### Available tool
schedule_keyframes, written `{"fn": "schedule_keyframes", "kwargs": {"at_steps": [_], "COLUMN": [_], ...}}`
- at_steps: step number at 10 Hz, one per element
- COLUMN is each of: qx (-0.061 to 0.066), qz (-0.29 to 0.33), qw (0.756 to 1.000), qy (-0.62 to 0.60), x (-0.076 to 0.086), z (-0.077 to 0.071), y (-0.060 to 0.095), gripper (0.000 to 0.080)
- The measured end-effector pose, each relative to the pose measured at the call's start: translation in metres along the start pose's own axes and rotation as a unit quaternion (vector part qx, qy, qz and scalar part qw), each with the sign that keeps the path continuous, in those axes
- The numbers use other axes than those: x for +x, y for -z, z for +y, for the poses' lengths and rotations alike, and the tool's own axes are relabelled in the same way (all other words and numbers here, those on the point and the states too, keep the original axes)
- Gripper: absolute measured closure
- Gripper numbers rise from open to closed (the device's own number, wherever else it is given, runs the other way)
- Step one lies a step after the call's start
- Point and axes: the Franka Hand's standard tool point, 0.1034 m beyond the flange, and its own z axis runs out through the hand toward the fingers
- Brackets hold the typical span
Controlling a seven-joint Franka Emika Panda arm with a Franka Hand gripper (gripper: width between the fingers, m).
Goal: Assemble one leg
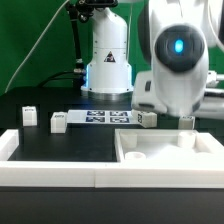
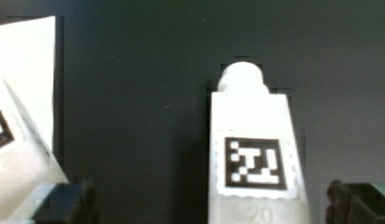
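Note:
My gripper needs to grab the white leg by its tagged end next and leave its rounded tip free, to assemble one leg.
In the wrist view a leg, a short white post with a rounded tip and a square black-and-white tag, lies on the black table. My gripper is open. Its dark fingers stand wide on either side of the leg's tagged end without touching it. In the exterior view the gripper hangs low behind the far wall of the large white tray-like panel, and the leg under it is visible there. Three more legs stand on the table: one, a second, and a third.
The marker board lies flat between the legs, in front of the robot's white base. A white frame edge runs along the front. In the wrist view the marker board's white edge lies well to the left of the leg.

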Motion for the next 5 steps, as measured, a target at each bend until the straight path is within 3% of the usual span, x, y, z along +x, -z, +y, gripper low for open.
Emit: {"fn": "schedule_keyframes", "kwargs": {"at_steps": [1,5], "qx": [0.003,-0.005], "qz": [0.010,0.005], "qw": [1.000,1.000], "qy": [-0.001,-0.007], "x": [0.008,0.006], "z": [-0.001,-0.006], "y": [0.000,-0.011], "gripper": [0.0150,0.0150]}}
